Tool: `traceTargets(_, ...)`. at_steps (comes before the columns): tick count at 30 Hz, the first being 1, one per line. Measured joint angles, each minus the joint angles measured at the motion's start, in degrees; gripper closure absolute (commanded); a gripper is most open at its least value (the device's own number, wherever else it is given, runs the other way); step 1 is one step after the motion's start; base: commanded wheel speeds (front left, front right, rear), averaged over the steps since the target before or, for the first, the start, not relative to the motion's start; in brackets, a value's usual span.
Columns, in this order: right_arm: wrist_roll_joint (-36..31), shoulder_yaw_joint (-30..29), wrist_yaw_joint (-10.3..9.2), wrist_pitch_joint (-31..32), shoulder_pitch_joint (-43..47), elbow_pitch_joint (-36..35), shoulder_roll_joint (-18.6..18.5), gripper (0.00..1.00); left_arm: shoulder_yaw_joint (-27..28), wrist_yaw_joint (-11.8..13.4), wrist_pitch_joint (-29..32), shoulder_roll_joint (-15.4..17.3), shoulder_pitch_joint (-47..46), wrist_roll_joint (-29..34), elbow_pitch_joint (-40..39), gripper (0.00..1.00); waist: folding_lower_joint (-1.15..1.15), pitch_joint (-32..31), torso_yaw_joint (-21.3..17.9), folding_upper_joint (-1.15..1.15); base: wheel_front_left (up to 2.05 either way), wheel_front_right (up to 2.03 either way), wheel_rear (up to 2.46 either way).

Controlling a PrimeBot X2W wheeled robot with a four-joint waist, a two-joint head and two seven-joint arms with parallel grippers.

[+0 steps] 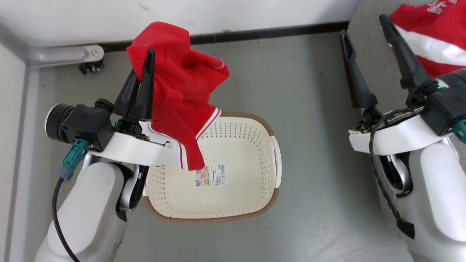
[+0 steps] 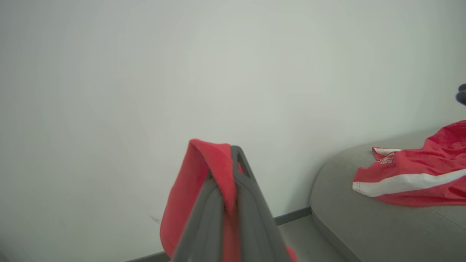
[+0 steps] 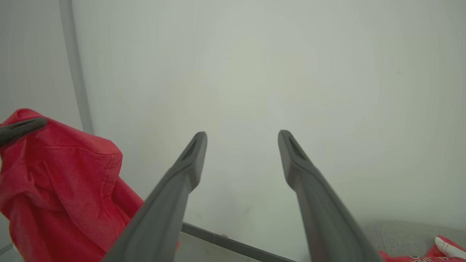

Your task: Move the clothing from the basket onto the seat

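The white-trimmed red garment is to go onto the seat (image 1: 378, 72). My right gripper will next grab it by its plain red fold (image 1: 198, 67) to carry it there.
My left gripper (image 1: 147, 58) is shut on a red garment (image 1: 182, 91) with thin white trim, held up above the cream perforated basket (image 1: 251, 120); the cloth drapes down over the basket's left rim. The basket's inside is bare down to its barcode sticker (image 1: 210, 175). In the left wrist view the shut fingers (image 2: 251, 196) pinch the red cloth (image 2: 204, 182). A second red garment (image 1: 437, 36) with a broad white stripe and lettering lies on the grey seat (image 1: 378, 72) at the right. My right gripper (image 1: 364, 25) stands open and holds nothing, beside that garment.
The basket stands on a grey floor (image 1: 313, 91) before a white wall with a dark skirting strip (image 1: 269, 32). A grey pipe and bracket (image 1: 69, 54) run along the foot of the back wall from the left corner. The seat's rounded edge (image 2: 327, 203) lies to the right of the held garment.
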Motion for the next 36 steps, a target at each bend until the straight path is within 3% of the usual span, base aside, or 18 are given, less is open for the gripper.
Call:
traceTargets(19,0.82,-0.44,0.00,0.00,7.47,3.30,0.07,0.00,-0.10,0.43,2.14,1.43,4.22,-0.04,-1.79,1.00,0.00,-10.12,0.98,0.00,0.00,0.00,0.00)
traceTargets(29,2.19,2.31,0.00,0.01,11.67,6.33,0.14,0.00,-0.80,0.42,3.21,1.14,4.36,-0.60,-3.75,1.00,0.00,-14.28,1.30,0.00,0.00,0.00,0.00)
traceTargets(36,4.07,7.93,0.00,0.01,13.96,8.55,-0.09,0.00,-3.10,-0.46,4.11,1.22,4.16,-0.23,-6.47,1.00,0.00,-16.67,1.53,0.00,0.00,0.00,0.00)
